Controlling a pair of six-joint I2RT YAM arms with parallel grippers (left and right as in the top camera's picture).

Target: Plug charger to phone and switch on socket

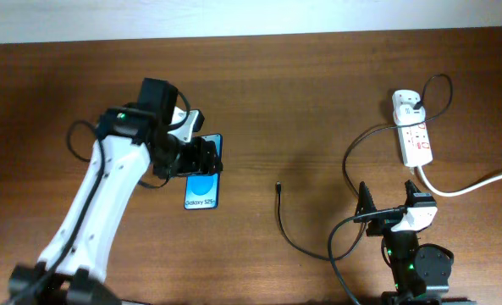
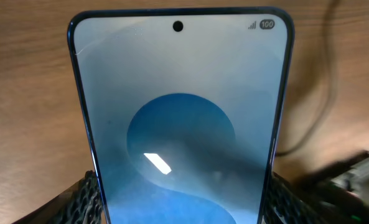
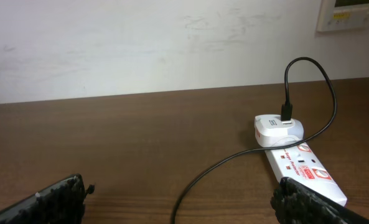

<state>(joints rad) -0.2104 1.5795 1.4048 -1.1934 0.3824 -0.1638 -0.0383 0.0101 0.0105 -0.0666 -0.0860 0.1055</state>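
Note:
The robot's right gripper needs to pick up the phone's near end (image 1: 201, 204) across its thickness next, so the left gripper can grip the phone's far end again for plugging.
The phone (image 1: 201, 193) is held up above the table, its blue screen up. My left gripper (image 1: 203, 158) is over its far end, with a finger pressed against each long edge, and the phone (image 2: 181, 112) fills the left wrist view between the fingers (image 2: 184, 202). The charger cable's small tip (image 1: 278, 186) lies loose on the table mid-right. The cable (image 3: 234, 158) loops back to the white adapter (image 1: 409, 103), which sits plugged into the socket strip (image 1: 417, 140). My right gripper (image 1: 394, 212) is open and empty, below the strip (image 3: 302, 165).
A thick white cord (image 1: 479, 180) runs from the strip's near end to the right edge. The cable's loop (image 1: 348, 169) lies just left of my right gripper. A pale wall stands behind the table.

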